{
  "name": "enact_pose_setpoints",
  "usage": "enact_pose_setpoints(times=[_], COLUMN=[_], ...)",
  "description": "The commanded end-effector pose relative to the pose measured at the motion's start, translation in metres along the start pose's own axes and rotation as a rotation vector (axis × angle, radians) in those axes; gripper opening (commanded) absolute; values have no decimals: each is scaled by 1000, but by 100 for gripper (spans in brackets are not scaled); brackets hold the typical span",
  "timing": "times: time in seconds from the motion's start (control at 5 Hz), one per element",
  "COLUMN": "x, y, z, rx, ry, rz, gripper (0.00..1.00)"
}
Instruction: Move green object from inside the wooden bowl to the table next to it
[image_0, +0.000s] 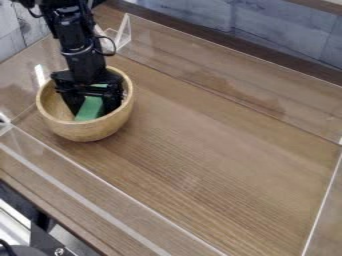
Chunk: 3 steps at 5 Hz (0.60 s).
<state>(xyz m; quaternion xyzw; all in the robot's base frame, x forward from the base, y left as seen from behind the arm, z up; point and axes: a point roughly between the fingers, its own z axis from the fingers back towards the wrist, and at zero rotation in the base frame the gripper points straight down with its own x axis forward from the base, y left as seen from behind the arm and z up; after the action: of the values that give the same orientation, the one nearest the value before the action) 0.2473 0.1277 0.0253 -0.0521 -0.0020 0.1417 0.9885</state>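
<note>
My gripper picks up the green object by its top end (98, 90) next, to bring the green object out of the wooden bowl (60, 124) to the table.
A round light-tan wooden bowl (60, 124) sits at the left of the brown wood-grain table (214, 150). Inside it lies the bright green object (88, 108), partly covered by the arm. My black gripper (91, 101) reaches straight down into the bowl and stands open, with one finger on each side of the green block. I cannot tell whether the fingers (118, 97) touch the block.
Low clear plastic walls (160, 215) run around the table's edges. A clear plastic upright (120, 35) stands behind the bowl. Bare wood stretches to the right of the bowl and toward the front.
</note>
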Motion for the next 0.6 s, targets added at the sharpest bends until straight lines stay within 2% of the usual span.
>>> enact_pose_setpoints(times=[0.0,0.2,0.4], x=[0,-7,-6], y=[-9,-15,-17], z=[12,9,7], rx=[22,18,11], ry=[-42,-27,-21], rz=[-113,-196,-139], gripper=[100,100,100])
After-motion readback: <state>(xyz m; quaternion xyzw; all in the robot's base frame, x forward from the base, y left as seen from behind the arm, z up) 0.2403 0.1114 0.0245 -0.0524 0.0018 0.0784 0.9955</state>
